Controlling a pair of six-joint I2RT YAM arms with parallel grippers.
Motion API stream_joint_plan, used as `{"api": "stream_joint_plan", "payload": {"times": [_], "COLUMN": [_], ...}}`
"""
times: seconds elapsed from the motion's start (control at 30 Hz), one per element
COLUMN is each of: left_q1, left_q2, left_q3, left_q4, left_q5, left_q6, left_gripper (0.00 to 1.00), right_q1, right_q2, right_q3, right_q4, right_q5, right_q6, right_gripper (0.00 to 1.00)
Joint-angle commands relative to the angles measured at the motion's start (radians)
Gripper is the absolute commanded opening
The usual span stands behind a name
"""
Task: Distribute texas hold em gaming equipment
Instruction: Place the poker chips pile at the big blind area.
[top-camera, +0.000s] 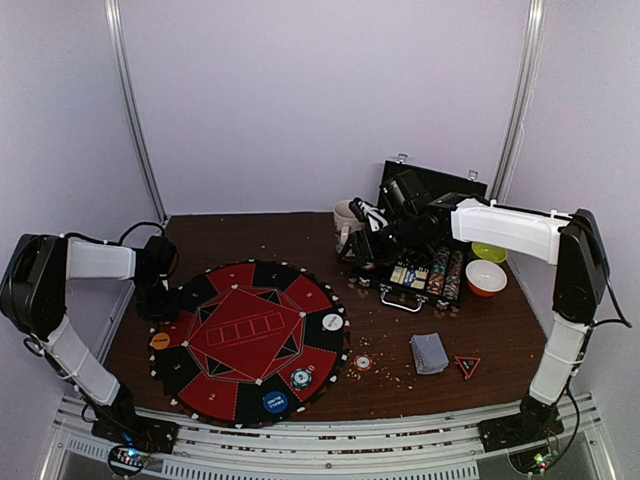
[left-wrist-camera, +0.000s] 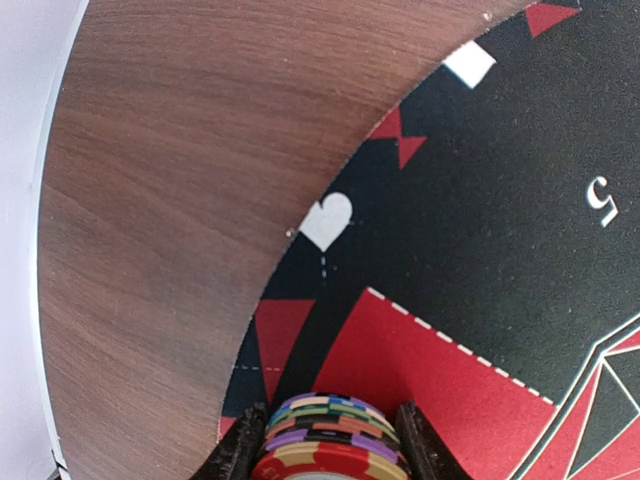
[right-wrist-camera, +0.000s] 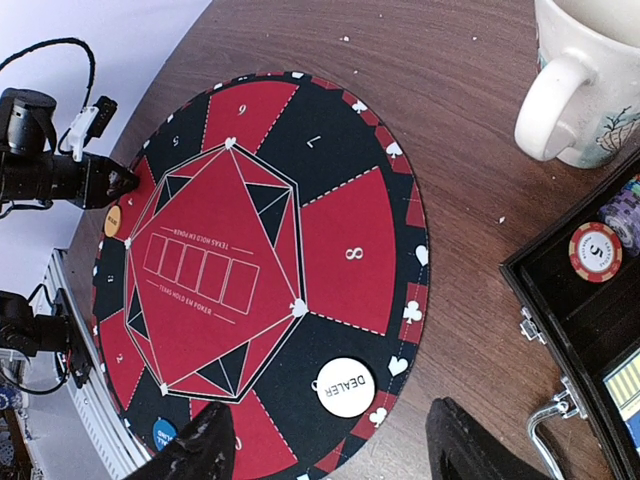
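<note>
I am ready to release the stack from my left gripper, because the poker chip stack's lower end (left-wrist-camera: 328, 403) meets the mat's red section (left-wrist-camera: 405, 368) beyond my fingertips.
A round red and black poker mat (top-camera: 250, 335) lies mid-table. My left gripper (top-camera: 155, 300) is at its left edge, shut on a stack of striped-edge poker chips (left-wrist-camera: 322, 425) held just over the mat (left-wrist-camera: 480, 250). A white dealer button (top-camera: 332, 322), an orange disc (top-camera: 160, 341), a blue disc (top-camera: 275, 402) and a small chip stack (top-camera: 301, 378) sit on the mat. My right gripper (top-camera: 365, 245) hovers open and empty by the black chip case (top-camera: 425, 270); its wrist view looks down at the dealer button (right-wrist-camera: 343, 386). A grey-blue card deck (top-camera: 429, 353) lies on the table.
A cream mug (top-camera: 347, 215) stands left of the open case, and yellow-green (top-camera: 489, 252) and orange (top-camera: 486, 277) bowls to its right. A single chip (top-camera: 362, 363) and a red triangle piece (top-camera: 467, 365) lie on the wood. Walls close in behind and at both sides.
</note>
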Motion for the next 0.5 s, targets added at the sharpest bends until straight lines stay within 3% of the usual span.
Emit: {"api": "stream_joint_plan", "payload": {"times": [0.0, 0.1, 0.47], "left_q1": [0.009, 0.008, 0.012], "left_q2": [0.018, 0.024, 0.018], "left_q3": [-0.031, -0.040, -0.060], "left_q4": [0.072, 0.090, 0.113], "left_q5": [0.018, 0.028, 0.046], "left_q6": [-0.020, -0.022, -0.023], "left_gripper": [0.15, 0.28, 0.54], "right_q1": [-0.005, -0.005, -0.006], "right_q2": [-0.007, -0.004, -0.008], "right_q3": [0.020, 0.032, 0.063], "right_q4": [-0.026, -0.032, -0.066], "right_q5": [0.015, 0.020, 0.054], "right_q6": [-0.014, -0.015, -0.034], "right_gripper": [0.68, 0.68, 0.69]}}
